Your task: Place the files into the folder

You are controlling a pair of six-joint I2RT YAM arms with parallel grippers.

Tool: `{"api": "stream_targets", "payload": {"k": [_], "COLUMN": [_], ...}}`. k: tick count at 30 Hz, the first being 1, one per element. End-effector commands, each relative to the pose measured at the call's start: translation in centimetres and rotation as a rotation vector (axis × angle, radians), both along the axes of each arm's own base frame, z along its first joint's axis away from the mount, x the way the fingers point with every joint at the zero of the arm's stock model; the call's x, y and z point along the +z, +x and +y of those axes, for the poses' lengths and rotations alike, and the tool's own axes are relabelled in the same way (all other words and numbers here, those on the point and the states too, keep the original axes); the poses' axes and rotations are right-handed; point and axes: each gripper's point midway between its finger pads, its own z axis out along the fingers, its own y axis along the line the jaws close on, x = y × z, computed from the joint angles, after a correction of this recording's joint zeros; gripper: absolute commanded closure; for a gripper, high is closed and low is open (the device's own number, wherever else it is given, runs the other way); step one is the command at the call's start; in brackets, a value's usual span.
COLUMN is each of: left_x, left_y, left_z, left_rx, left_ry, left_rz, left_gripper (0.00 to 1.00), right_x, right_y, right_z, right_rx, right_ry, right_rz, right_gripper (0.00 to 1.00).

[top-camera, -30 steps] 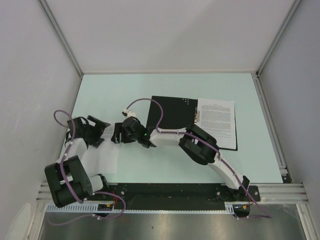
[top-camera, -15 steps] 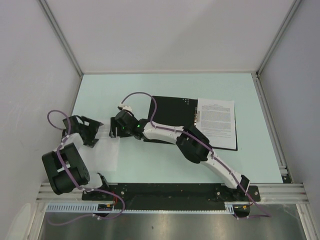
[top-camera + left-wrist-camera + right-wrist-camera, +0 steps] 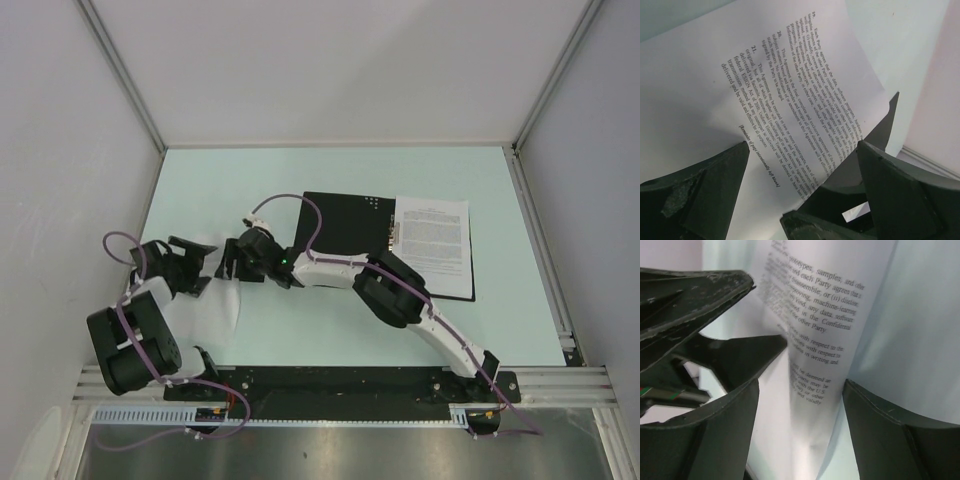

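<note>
The right gripper pinches the sheet's bowed side edge [image 3: 219, 261] [image 3: 815, 399] facing the folder next. Then it lays the sheet flat into the folder, print upward.
The folder [image 3: 340, 232] lies open mid-table, black inside up, with one printed sheet [image 3: 432, 245] on its right half. Another of the files, a white printed sheet [image 3: 205, 312], lies at the left near the arm bases. Both grippers meet over its far edge. My left gripper [image 3: 198, 262] [image 3: 802, 150] is open, the printed sheet [image 3: 765, 85] running under and between its fingers. My right gripper [image 3: 230, 265] [image 3: 801, 385] faces it, jaws wide apart, and the sheet [image 3: 815, 365] bows up in a ridge between them. I see no pinch on the paper.
Grey walls and aluminium rails [image 3: 540, 250] box in the pale green table [image 3: 300, 180]. The right arm's forearm [image 3: 395, 290] reaches across the folder's near left corner. The left arm's fingers [image 3: 715, 295] show close ahead in the right wrist view.
Both grippers drifted slightly left, then back right, staying over the sheet's far edge. The sheet's right edge now bulges out more than a second ago. Folder unmoved.
</note>
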Motion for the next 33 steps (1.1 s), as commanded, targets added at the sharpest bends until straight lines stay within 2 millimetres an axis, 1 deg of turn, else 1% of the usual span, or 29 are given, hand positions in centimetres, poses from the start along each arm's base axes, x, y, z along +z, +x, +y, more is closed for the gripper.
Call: {"api": "stream_targets", "payload": {"k": [1,3,4,5,6,7,10,11,12,14,15,17,19,21,23,26,27,29,31,33], "left_x": [-3.5,-3.5,-3.4,-3.3,-3.2,-3.0,-2.8,-2.9,-2.8,-2.7,-2.7,-2.6,-2.4,-2.0,-1.7,-1.6,-1.7,-1.7,-1.8,-1.6], "left_y": [-4.5,-4.6,-4.7,-4.7,-4.7,-4.6,-4.7,-4.8,-4.8,-4.8,-4.8,-4.7,-4.6,-4.5,-4.4,-4.3,-4.4,-4.3,-4.2,-4.1], "left_z": [-2.7,-3.1,-3.2,-3.3,-3.2,-3.3,-3.4,-3.4,-3.6,-3.7,-3.7,-3.9,-4.0,-4.0,-4.1,-4.2,-4.2,-4.2,-4.4,-4.4], "left_rx": [-0.015,-0.018,-0.022,-0.023,-0.023,-0.026,-0.031,-0.028,-0.03,-0.035,-0.037,-0.043,-0.047,-0.048,-0.054,-0.062,-0.063,-0.061,-0.066,-0.068], "left_ry": [-0.112,-0.129,-0.133,-0.137,-0.133,-0.133,-0.132,-0.134,-0.14,-0.143,-0.145,-0.153,-0.162,-0.162,-0.163,-0.166,-0.169,-0.169,-0.184,-0.186], "left_rz": [0.175,0.171,0.168,0.165,0.158,0.153,0.144,0.142,0.138,0.132,0.131,0.125,0.119,0.107,0.097,0.091,0.093,0.09,0.09,0.085], "left_gripper": [0.0,0.0,0.01,0.0,0.01,0.0,0.0,0.0,0.0,0.01,0.0,0.0,0.0,0.0,0.0,0.01,0.0,0.0,0.0,0.0], "right_x": [-2.5,-2.3,-1.9,-1.9,-1.4,-2.0,-1.8,-1.7,-1.8,-1.3,-0.5,0.2,0.4,1.0,1.5,2.6,3.1,3.7,3.5,4.1], "right_y": [-3.2,-3.8,-3.9,-4.1,-4.3,-4.7,-4.2,-3.8,-3.1,-2.9,-2.9,-2.9,-2.7,-3.0,-2.8,-2.8,-3.0,-3.0,-3.3,-3.3], "right_z": [-2.2,-2.8,-2.8,-2.9,-2.7,-2.9,-2.6,-2.7,-3.0,-2.9,-2.6,-2.8,-3.1,-3.3,-3.5,-4.2,-4.5,-4.6,-5.0,-4.9], "right_rx": [0.019,0.016,0.02,0.023,0.035,0.044,0.061,0.064,0.048,0.058,0.061,0.046,0.039,0.053,0.053,0.052,0.052,0.053,0.047,0.05], "right_ry": [0.048,0.1,0.117,0.124,0.159,0.16,0.185,0.18,0.173,0.193,0.22,0.23,0.238,0.27,0.289,0.317,0.324,0.338,0.335,0.368], "right_rz": [0.121,0.128,0.127,0.129,0.12,0.126,0.086,0.052,0.035,0.019,0.004,-0.011,-0.023,-0.033,-0.046,-0.078,-0.083,-0.088,-0.079,-0.079], "right_gripper": [0.27,0.27,0.27,0.27,0.27,0.27,0.3,0.32,0.37,0.44,0.51,0.51,0.5,0.48,0.48,0.48,0.48,0.48,0.47,0.48]}}
